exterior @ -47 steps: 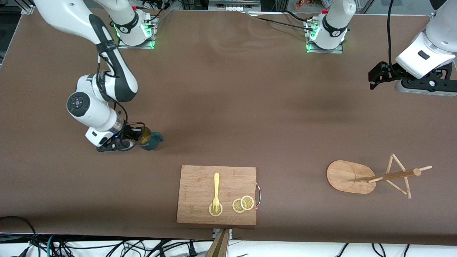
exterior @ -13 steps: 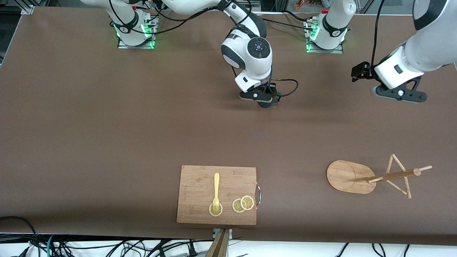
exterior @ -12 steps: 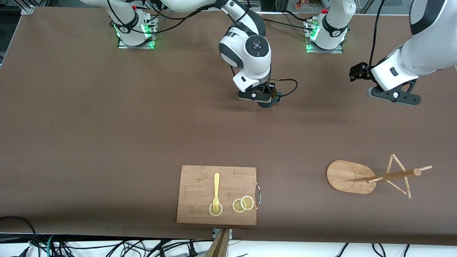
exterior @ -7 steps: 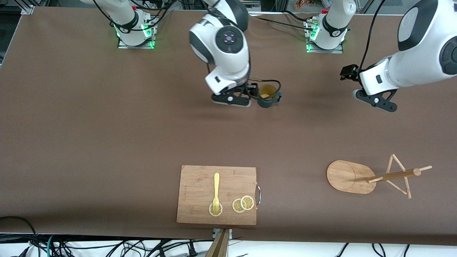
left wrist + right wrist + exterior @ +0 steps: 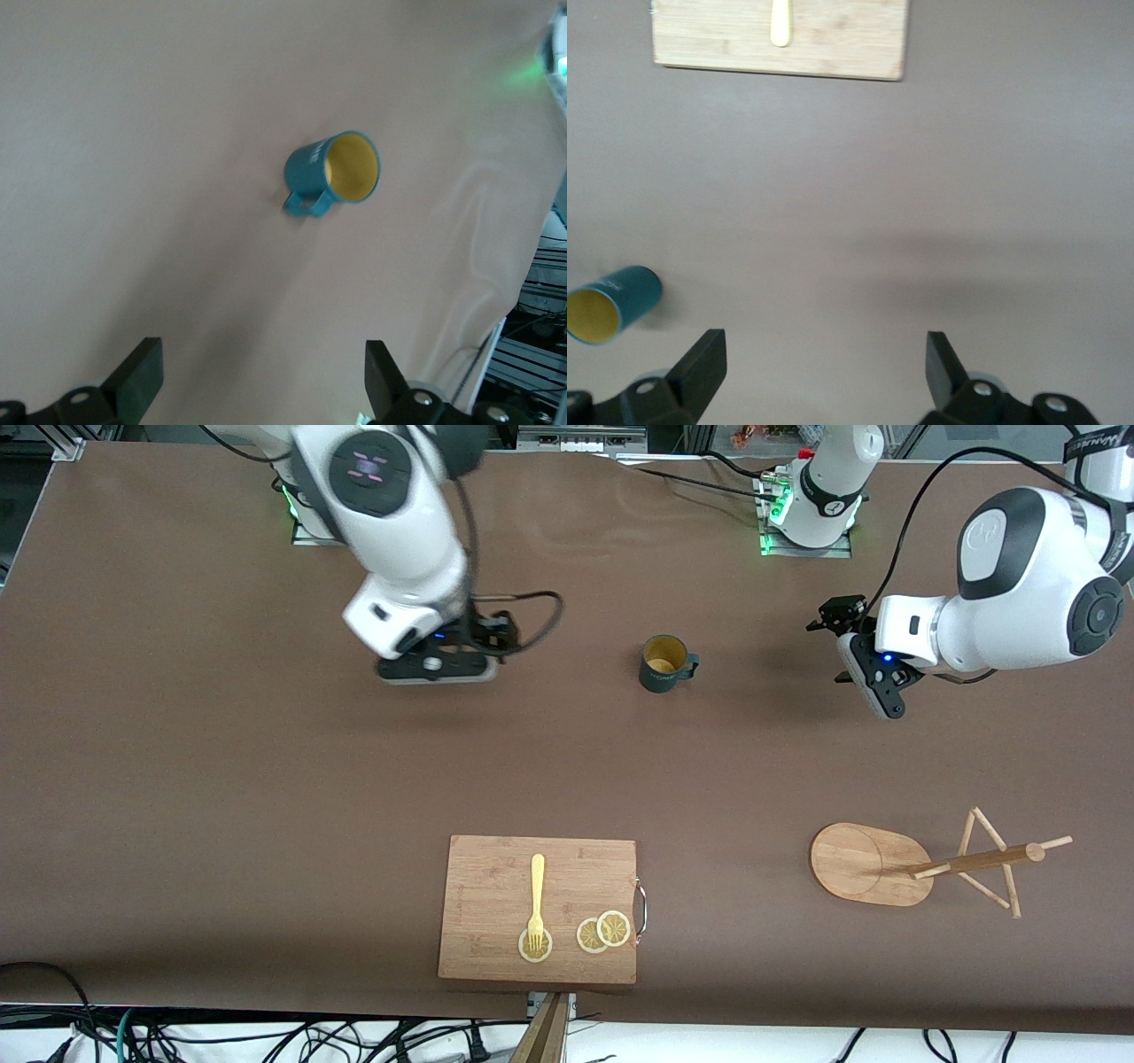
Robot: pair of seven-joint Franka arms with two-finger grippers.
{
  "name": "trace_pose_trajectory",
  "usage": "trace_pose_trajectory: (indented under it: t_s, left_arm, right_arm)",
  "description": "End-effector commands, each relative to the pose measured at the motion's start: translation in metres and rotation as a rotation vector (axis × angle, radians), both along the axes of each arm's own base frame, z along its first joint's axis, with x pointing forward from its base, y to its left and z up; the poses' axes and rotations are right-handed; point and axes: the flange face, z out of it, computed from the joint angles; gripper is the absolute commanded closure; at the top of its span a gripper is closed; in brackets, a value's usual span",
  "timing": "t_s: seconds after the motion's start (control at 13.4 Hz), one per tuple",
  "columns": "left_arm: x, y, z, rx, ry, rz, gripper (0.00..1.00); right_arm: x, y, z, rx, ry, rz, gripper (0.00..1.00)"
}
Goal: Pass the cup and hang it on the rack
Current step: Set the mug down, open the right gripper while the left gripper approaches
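Observation:
I next need to pick up the cup by its handle (image 5: pixel 690 665) with my left gripper, so that I can pass the cup and hang it on the rack (image 5: pixel 921 864).
The cup (image 5: pixel 664 664), dark teal with a yellowish inside, stands upright on the brown table about mid-way between the arms, free of both grippers. My right gripper (image 5: pixel 434 668) is open and empty, over the table toward the right arm's end from the cup. My left gripper (image 5: pixel 873 685) is open and empty, over the table toward the left arm's end from the cup. The left wrist view shows the cup (image 5: pixel 332 168) ahead of the open left gripper (image 5: pixel 261 390). The right wrist view shows it (image 5: pixel 611 304) off to one side of the open right gripper (image 5: pixel 822 367). The rack (image 5: pixel 921 864) stands nearer the front camera, toward the left arm's end.
A wooden cutting board (image 5: pixel 496 868) lies near the table's front edge with a yellow fork (image 5: pixel 536 899) and lemon slices (image 5: pixel 604 932) on it; its edge shows in the right wrist view (image 5: pixel 833 44). Cables hang below the front edge.
My right gripper carried the cup to mid-table, let go of it and drew back toward the right arm's end. My left gripper moved toward the cup.

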Motion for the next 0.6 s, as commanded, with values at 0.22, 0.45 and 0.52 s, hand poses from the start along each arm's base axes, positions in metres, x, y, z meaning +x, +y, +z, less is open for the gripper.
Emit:
trace_pose_trajectory:
  t_s: [0.22,0.45,0.52]
  left_arm:
    - [-0.05,0.005,-0.1,-0.462,-0.246,-0.215,0.0]
    - [-0.063,0.001,-0.176,-0.719,-0.393,-0.297,0.0]
    - [-0.074,0.0,-0.195,-0.768,-0.425,-0.282,0.0]
  right_arm:
    - [-0.009,-0.17,0.048,0.028,0.107,0.024,0.01]
    - [-0.005,-0.215,0.054,0.031,0.12,0.011,0.01]
    - [-0.005,-0.218,0.056,0.028,0.118,0.014,0.01]
